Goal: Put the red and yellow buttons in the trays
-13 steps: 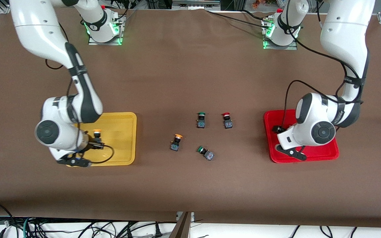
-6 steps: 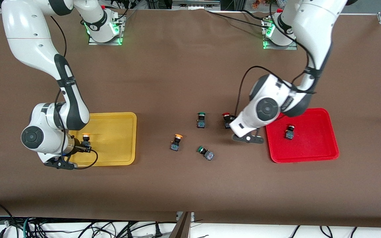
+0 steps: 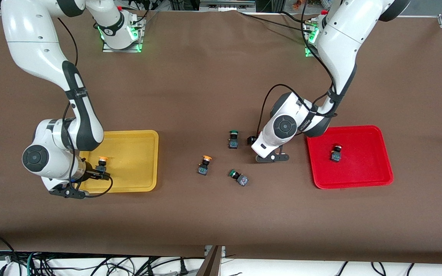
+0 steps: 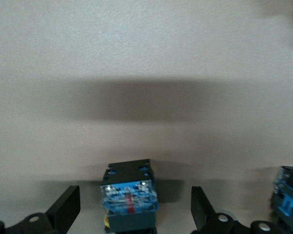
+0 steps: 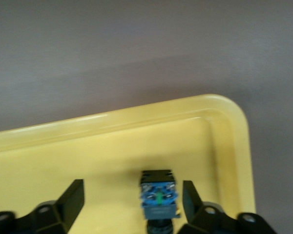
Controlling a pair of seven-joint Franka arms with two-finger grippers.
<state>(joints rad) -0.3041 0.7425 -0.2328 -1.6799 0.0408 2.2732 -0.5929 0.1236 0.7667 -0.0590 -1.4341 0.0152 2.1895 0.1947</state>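
Note:
My left gripper should close on the button body, because my fingers are on either side of the red-marked button body (image 4: 129, 197).
The yellow tray (image 3: 136, 153) holds one yellow-capped button (image 3: 102, 162). My right gripper (image 3: 97, 172) is low in that tray and open, with the button's dark body (image 5: 158, 197) between its fingers, closer to one. The tray floor (image 5: 63, 161) fills only the lower part of the right wrist view. The red tray (image 3: 363, 168) holds one red-capped button (image 3: 336, 152). My left gripper (image 3: 257, 142) is open, low over the table beside the red tray. A button body with a red mark (image 4: 129, 195) stands between its wide fingers; the front view hides it. A second yellow-capped button (image 3: 204, 165) stands mid-table.
Two green-capped buttons are lying mid-table: one close beside my left gripper, also at the edge of the left wrist view (image 4: 288, 195), and one nearer the front camera. The brown table cover (image 3: 205, 84) stretches to both arm bases.
My left arm left a red-capped button in the red tray and swung toward mid-table, over the loose red-capped button. My right gripper drifted slightly toward the right arm's end of the yellow tray.

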